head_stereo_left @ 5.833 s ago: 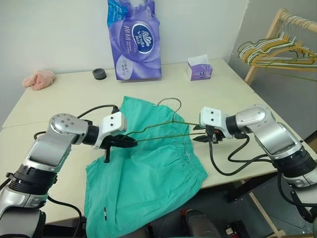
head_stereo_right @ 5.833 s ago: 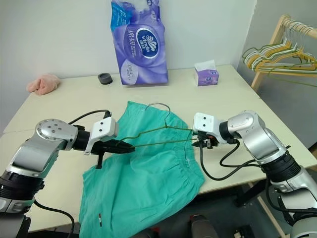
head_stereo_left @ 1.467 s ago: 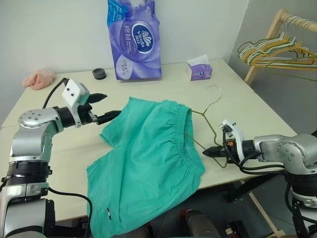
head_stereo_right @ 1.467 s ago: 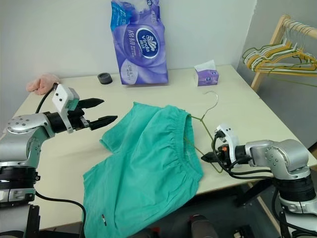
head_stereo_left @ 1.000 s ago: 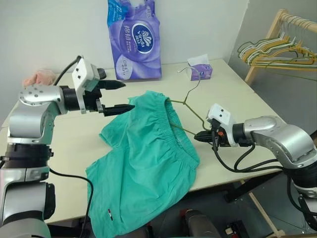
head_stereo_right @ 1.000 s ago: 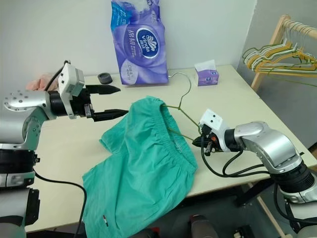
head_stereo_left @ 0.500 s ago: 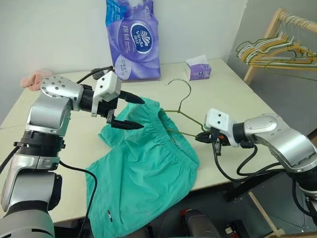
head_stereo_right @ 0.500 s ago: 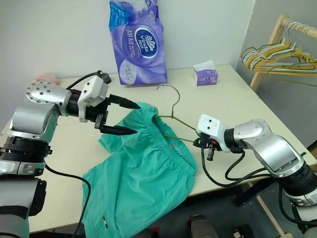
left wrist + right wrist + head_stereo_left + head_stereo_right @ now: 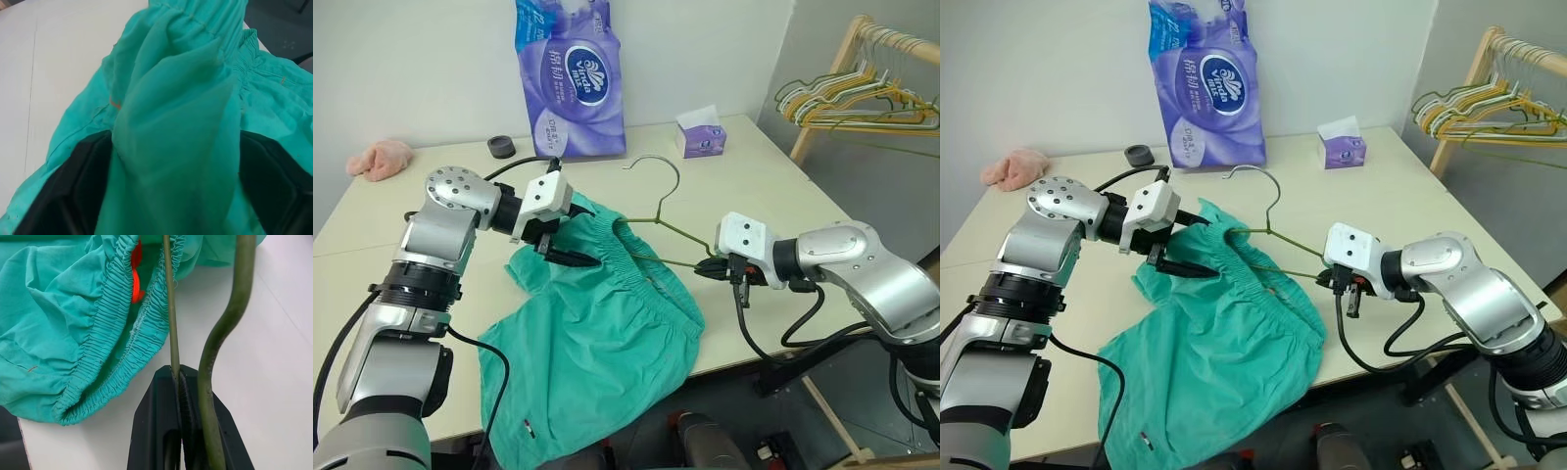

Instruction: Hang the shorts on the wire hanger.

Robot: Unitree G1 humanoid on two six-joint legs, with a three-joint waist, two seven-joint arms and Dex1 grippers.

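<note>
A thick fold of the shorts (image 9: 597,343) stands up beside the waistband while the legs lie slack. My left gripper grabs that raised fold (image 9: 572,235) next.
The teal-green shorts (image 9: 597,343) lie on the table, their leg ends drooping over the front edge. Their gathered waistband is lifted onto the wire hanger (image 9: 671,201). The hanger's hook stands up behind the shorts, and one of its arms runs inside the waistband (image 9: 112,318). My right gripper (image 9: 708,266) is shut on the hanger's thin lower wire, to the right of the shorts. My left gripper (image 9: 578,238) is at the raised left part of the waistband. Its black fingers (image 9: 83,186) stand apart with a thick fold of the cloth between them.
A tall purple tissue pack (image 9: 570,78), a small purple tissue box (image 9: 702,137), a black ring (image 9: 502,147) and a pink cloth (image 9: 380,160) sit along the back of the table. A wooden rack with a bunch of hangers (image 9: 862,93) stands at the right.
My left gripper has come down and to the right onto the raised waistband, and its fingers have narrowed around a fold. My right gripper and the hanger have hardly moved.
</note>
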